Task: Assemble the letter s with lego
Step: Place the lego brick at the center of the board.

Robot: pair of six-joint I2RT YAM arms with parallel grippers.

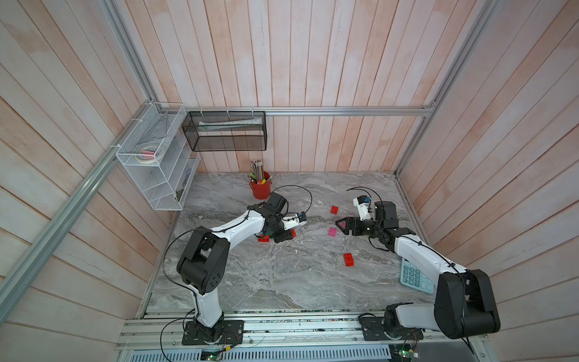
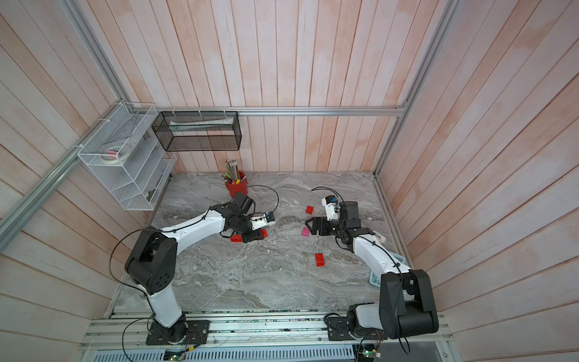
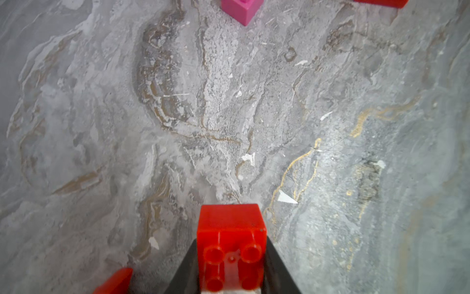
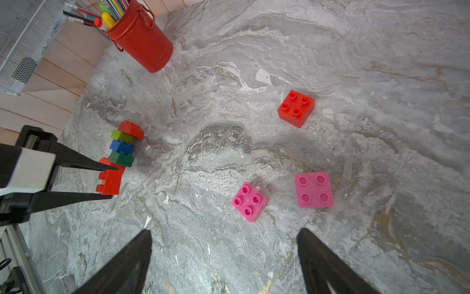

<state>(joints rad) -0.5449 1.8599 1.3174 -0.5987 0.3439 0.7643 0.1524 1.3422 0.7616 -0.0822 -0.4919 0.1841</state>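
Observation:
The small red lego brick hangs tilted beside the row, so it would come down short if I opened now, and my left gripper should lower it about 6 cm and move it about 1 cm outward first, then let go.
My left gripper (image 3: pixel 232 239) is shut on a small red lego brick (image 3: pixel 230 224), held low over the marble table (image 3: pixel 254 114). The right wrist view shows that gripper (image 4: pixel 112 181) beside a lying row of joined bricks (image 4: pixel 123 145): red, lime green, blue, dark green, red. My right gripper (image 4: pixel 225 231) is open and empty above two pink bricks (image 4: pixel 249 201) (image 4: pixel 314 189), with a loose red brick (image 4: pixel 296 108) farther out. Both top views show the left gripper (image 1: pixel 286 235) (image 2: pixel 258 235), the right gripper (image 1: pixel 340 226) (image 2: pixel 310 226), and a longer red brick (image 1: pixel 348 259) (image 2: pixel 320 259).
A red pencil cup (image 1: pixel 260 188) stands at the back of the table. A teal calculator (image 1: pixel 415 277) lies under my right arm. A white wire rack (image 1: pixel 156 156) and a black mesh basket (image 1: pixel 225 131) hang on the walls.

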